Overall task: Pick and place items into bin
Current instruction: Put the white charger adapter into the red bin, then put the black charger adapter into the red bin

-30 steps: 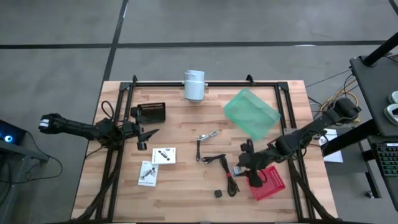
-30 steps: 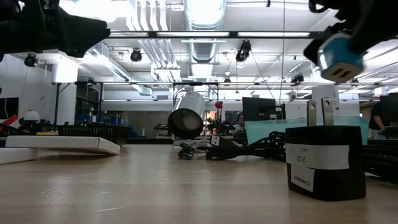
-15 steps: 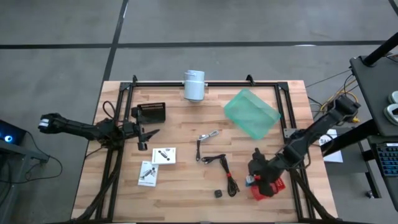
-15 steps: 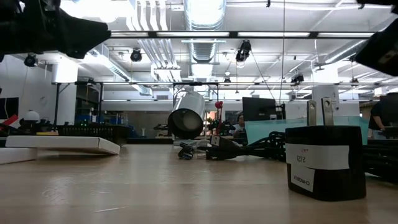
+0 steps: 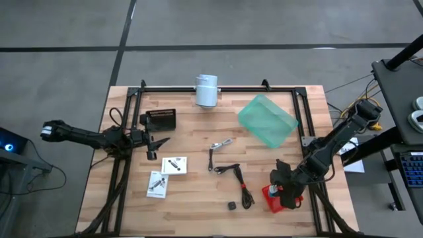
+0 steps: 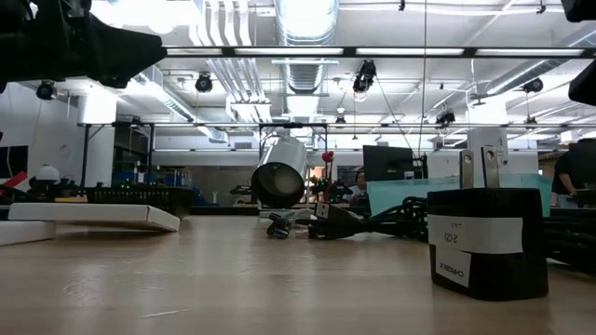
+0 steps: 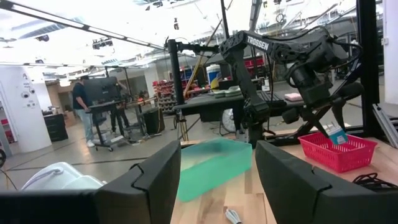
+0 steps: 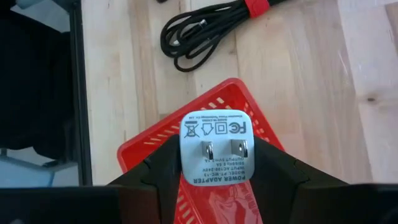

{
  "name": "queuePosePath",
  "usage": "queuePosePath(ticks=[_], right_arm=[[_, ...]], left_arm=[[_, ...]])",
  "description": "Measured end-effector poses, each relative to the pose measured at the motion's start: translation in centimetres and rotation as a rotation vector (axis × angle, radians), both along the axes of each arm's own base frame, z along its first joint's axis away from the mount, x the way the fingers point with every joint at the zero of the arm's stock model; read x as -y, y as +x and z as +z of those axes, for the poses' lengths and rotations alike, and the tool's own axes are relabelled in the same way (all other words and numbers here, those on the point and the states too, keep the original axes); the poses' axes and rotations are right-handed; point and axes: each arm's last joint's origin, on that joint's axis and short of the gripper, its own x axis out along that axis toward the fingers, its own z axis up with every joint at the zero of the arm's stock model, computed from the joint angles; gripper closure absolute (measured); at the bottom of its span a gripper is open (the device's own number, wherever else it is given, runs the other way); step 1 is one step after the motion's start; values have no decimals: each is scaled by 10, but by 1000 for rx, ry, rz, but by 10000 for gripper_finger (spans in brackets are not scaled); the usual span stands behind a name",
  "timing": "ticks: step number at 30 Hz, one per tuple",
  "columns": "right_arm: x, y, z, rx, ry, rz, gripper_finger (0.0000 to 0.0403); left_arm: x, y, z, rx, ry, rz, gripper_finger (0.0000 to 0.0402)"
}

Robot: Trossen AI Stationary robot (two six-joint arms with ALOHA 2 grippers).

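My right gripper holds the power adapter (image 5: 273,190) (image 8: 214,146) over the red bin. It should open now, as the adapter would land inside.
My right gripper (image 5: 283,190) hangs over the red mesh bin (image 5: 293,199) at the table's right near corner, shut on a white power adapter (image 8: 214,146). Lying on the wood are two bundles of black cord (image 5: 231,171) (image 5: 246,196), a tiny black cube (image 5: 232,205), a silvery metal piece (image 5: 221,143) and two white packets (image 5: 174,164) (image 5: 156,184). My left gripper (image 5: 156,143) waits open above the table's left side. My right gripper pinches the power adapter between its two fingers (image 8: 163,163), one on each of two opposite sides of the body (image 8: 185,155). The pronged face points back at the wrist. The fingers come from above, pointing down. The adapter is lifted clear, over the red bin (image 8: 149,152).
A tilted green translucent container (image 5: 266,120) lies toward the right far corner. A white cylinder (image 5: 205,90) lies on its side at the far edge and a black ribbed bin stands (image 5: 160,119) at the left far side. Dark rails (image 5: 122,178) run along both sides; bare wood lies in the near middle.
My right gripper has carried the adapter toward the table's right and near edges, from beside the cords to above the red bin. It has left the low view at the right. Bin and other items have stayed put.
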Motion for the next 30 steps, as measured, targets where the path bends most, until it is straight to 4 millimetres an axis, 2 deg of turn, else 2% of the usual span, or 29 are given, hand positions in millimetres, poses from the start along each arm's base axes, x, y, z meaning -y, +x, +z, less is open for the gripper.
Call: queuePosePath(ticks=[8, 19, 30], right_arm=[[0, 0, -1, -5, -4, 1, 254], [0, 0, -1, -5, -1, 2, 208], [-1, 3, 1, 42, -11, -23, 205]], left_arm=[[0, 0, 0, -1, 0, 0, 210], [0, 0, 0, -3, 0, 0, 210], [0, 0, 0, -2, 0, 0, 210]])
